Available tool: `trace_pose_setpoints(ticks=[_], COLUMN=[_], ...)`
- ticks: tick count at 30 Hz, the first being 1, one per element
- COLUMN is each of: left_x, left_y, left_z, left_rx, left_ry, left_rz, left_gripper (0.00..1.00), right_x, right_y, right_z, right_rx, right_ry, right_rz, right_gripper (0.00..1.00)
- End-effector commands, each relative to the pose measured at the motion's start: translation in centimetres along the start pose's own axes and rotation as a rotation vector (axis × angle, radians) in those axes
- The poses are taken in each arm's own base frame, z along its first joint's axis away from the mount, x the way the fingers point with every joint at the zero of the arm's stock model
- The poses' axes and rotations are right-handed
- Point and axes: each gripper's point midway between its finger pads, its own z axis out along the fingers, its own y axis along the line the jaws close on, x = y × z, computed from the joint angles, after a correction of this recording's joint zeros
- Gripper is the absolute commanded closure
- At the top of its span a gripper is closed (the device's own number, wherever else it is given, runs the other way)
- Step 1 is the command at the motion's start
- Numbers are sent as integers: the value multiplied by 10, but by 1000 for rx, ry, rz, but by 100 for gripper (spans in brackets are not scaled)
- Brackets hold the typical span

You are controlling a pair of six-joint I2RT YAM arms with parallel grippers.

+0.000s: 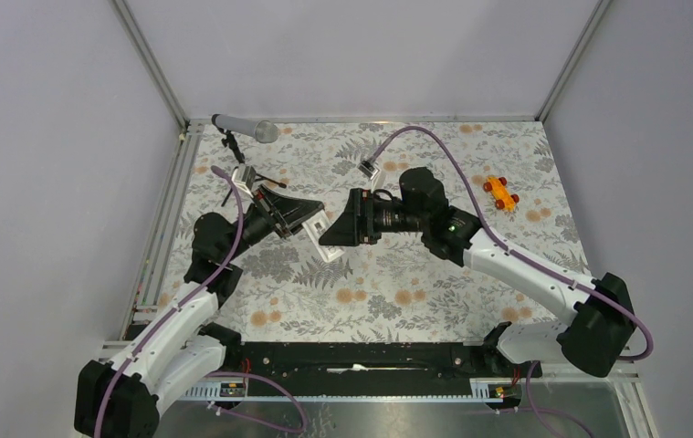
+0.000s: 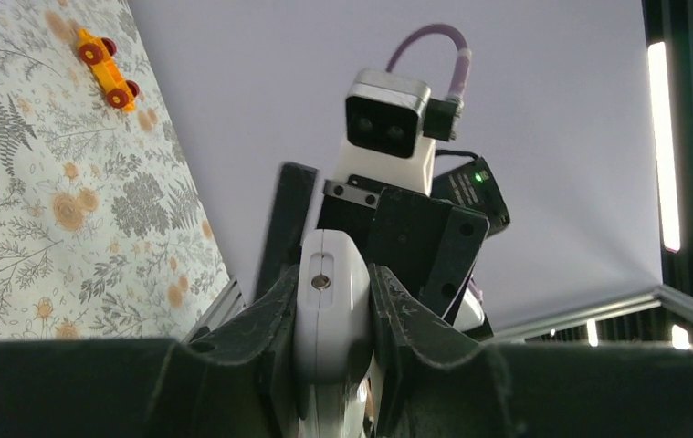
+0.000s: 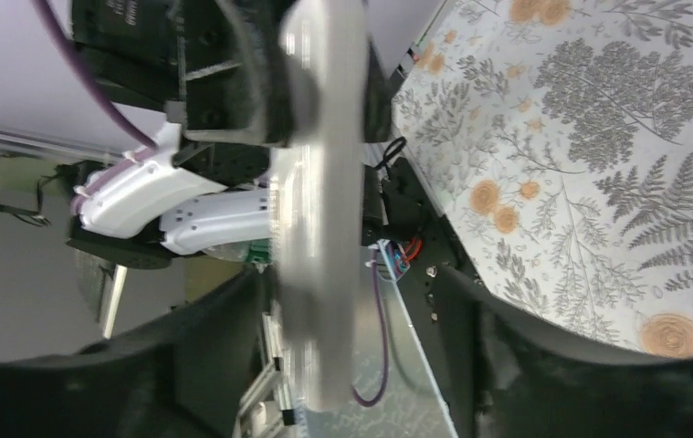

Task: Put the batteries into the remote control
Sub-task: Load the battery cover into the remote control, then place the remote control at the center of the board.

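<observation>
The remote control's near end point(image 1: 330, 251) reaches past my right gripper's fingers on either side, so closing now would catch the remote control and my right gripper closes next.
The remote control point(image 2: 329, 319) is a slim white bar held up off the table, and my left gripper point(image 2: 333, 274) is shut on its sides. In the top view the remote control point(image 1: 326, 246) sticks out down and right from my left gripper point(image 1: 310, 224), where my right gripper point(image 1: 338, 233) meets it. In the right wrist view the remote control point(image 3: 320, 210) is a blurred white bar between the jaws of my right gripper point(image 3: 351, 301). It lies close to one finger with a clear gap to the other. The batteries are out of view.
An orange toy car point(image 1: 501, 192) with red wheels sits at the far right of the floral cloth point(image 1: 415, 292). A grey microphone point(image 1: 244, 128) on a black tripod stands at the far left corner. Aluminium rails point(image 1: 164, 237) edge the table.
</observation>
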Motion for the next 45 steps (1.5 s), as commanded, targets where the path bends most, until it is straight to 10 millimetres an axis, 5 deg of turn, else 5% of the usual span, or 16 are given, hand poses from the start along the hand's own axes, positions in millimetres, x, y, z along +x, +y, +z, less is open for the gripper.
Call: trace_pose_setpoints(ticks=[1, 6, 16, 19, 23, 27, 32, 37, 40, 45], left_x=[8, 15, 19, 19, 18, 6, -20, -40, -43, -45], left_y=[-37, -24, -22, -22, -19, 2, 39, 67, 65, 63], left_z=[-1, 1, 4, 4, 2, 0, -24, -63, -76, -88], left_rx=[108, 82, 89, 91, 73, -62, -370, -617, -666, -713], left_ry=[63, 117, 162, 164, 147, 84, -51, -173, -184, -189], left_rz=[144, 183, 197, 205, 234, 296, 387, 458, 505, 543], left_gripper=[100, 100, 100, 83, 48, 2, 1, 1, 1, 1], right_x=[-8, -3, 8, 8, 0, -7, 9, 24, 25, 18], right_y=[10, 17, 19, 12, -8, -42, -123, -238, -267, -286], right_z=[-4, -9, 4, 9, 13, 9, -20, -95, -124, -139], right_rx=[-46, -94, -206, -189, -82, 106, 509, 1160, 1370, 1536], right_ry=[-51, -42, 41, 44, -8, -86, -55, 57, 110, 170], right_rz=[-33, -90, -103, -89, -61, -52, -59, -193, -263, -331], right_gripper=[16, 12, 56, 68, 79, 82, 82, 82, 84, 86])
